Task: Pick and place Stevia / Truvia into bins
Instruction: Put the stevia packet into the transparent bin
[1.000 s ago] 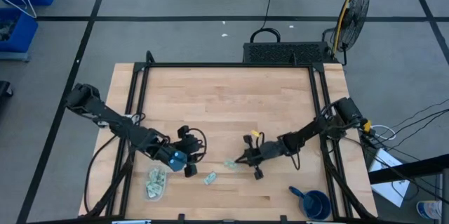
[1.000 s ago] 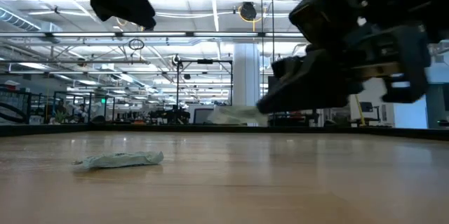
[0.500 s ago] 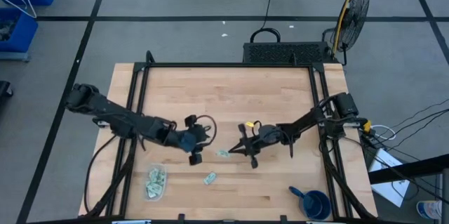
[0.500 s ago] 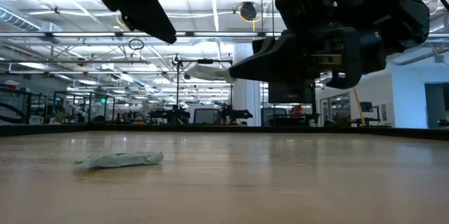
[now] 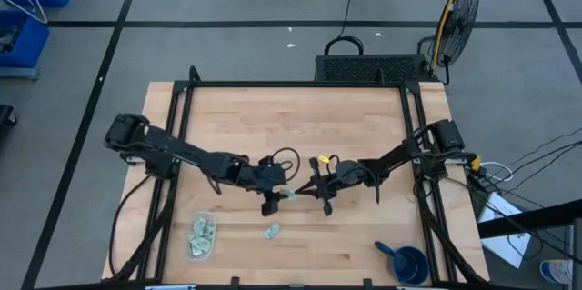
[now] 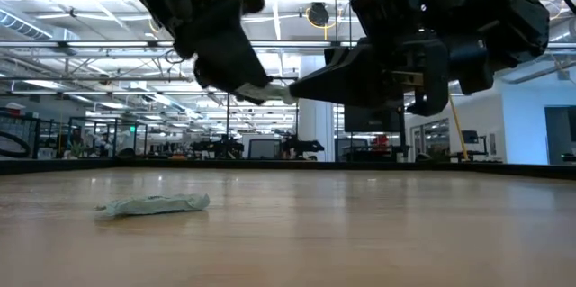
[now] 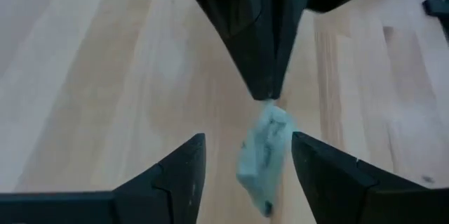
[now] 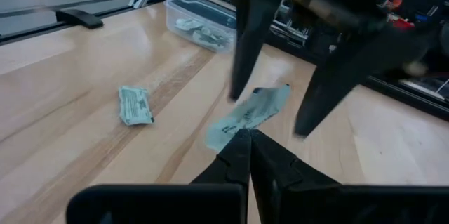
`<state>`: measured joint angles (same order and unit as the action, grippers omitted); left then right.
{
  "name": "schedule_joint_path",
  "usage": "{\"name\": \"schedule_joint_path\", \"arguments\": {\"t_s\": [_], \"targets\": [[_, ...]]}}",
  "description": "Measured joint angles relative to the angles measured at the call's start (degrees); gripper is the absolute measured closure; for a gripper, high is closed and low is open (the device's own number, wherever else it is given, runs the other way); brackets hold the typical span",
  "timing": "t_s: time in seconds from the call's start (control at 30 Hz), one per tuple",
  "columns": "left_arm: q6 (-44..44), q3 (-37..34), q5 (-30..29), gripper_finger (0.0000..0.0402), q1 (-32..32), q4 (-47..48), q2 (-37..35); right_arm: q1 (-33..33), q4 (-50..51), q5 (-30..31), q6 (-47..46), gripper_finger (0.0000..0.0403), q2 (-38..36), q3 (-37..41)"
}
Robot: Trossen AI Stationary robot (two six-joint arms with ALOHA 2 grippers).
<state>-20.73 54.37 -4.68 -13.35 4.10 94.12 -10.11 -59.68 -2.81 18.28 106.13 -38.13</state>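
Observation:
The held sachet needs to go from my right gripper to my left gripper for the clear bin (image 5: 202, 235). Next, my left gripper should grab the sachet by its middle (image 5: 287, 194).
My right gripper (image 5: 304, 194) is shut on one pale green and white sachet (image 5: 291, 195), held in the air over the middle of the table. My left gripper (image 5: 278, 197) is open. Its two fingers (image 7: 184, 171) stand on either side of that sachet (image 7: 263, 150) without touching it. A second sachet (image 5: 272, 231) lies flat on the wood nearer the near edge. The clear bin (image 5: 202, 235) stands by the near left corner with several sachets inside. My right gripper pinches the sachet by one short end (image 8: 242, 130) between its two fingertips (image 6: 301, 89), only at their free ends. The fingers come level from the table's right side. The sachet is lifted clear and sticks out past the tips toward the left gripper.
A dark blue cup with a handle (image 5: 405, 261) stands near the near right corner. The bin (image 8: 200, 15) and the loose sachet (image 8: 135, 104) lie beyond the held one in the right wrist view. Black frame rails run along the table's left and right sides.
My right gripper has risen with the sachet, lifting it clear, and shifted slightly toward the far edge and left. My left gripper has travelled from beside the bin toward the table's right, up to the held sachet, and now straddles it.

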Motion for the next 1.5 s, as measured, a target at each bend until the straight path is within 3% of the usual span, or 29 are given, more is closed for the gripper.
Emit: {"name": "schedule_joint_path", "arguments": {"t_s": [0.2, 0.4, 0.53, 0.77, 0.87, 1.0, 1.17, 1.27, 1.33, 1.5], "targets": [[2.1, 0.0, 0.2, 0.0218, 0.2, -2.9, 2.3, 0.0, -0.1, 0.0, 0.0, 0.0403, 0.0, 0.0], [2.5, 0.0, 0.2, 0.0318, 0.2, -4.7, 2.3, 0.3, -0.1, 0.1, -1.0, 0.0402, 0.0, 0.0], [2.5, 0.0, 0.2, 0.0387, 0.2, -4.2, 2.3, 0.3, -0.3, 4.6, -4.0, 0.0384, 0.0, 0.0], [1.4, 0.0, 1.8, 0.0397, -0.2, -0.9, 1.9, 1.1, -0.3, 7.1, -8.2, 0.0319, 0.0, 0.0], [-1.0, 0.0, 3.7, 0.0397, -1.1, 4.9, -0.3, 1.1, 0.8, 9.4, -9.6, 0.0294, 0.0, 0.0], [-3.6, 0.2, 3.7, 0.0398, -4.0, 19.3, -6.1, 1.1, 3.5, 10.3, -9.7, 0.0274, 0.0, 0.0], [-15.5, 3.7, 1.2, 0.0398, -11.6, 36.8, -14.7, 1.4, 5.2, 10.4, -9.7, 0.0269, 0.0, 0.0], [-26.3, 4.2, 5.3, 0.0397, -17.9, 43.4, -18.0, 1.8, 4.9, 10.5, -10.1, 0.0272, 0.0, 0.0], [-35.4, 4.2, 9.2, 0.0398, -22.3, 46.4, -18.8, 1.8, 4.8, 10.4, -10.1, 0.0272, 0.0, 0.0], [-58.5, 2.9, 8.7, 0.0394, -32.6, 53.6, -17.5, 1.8, 4.5, 10.3, -10.3, 0.0272, 0.0, 0.0]]}}
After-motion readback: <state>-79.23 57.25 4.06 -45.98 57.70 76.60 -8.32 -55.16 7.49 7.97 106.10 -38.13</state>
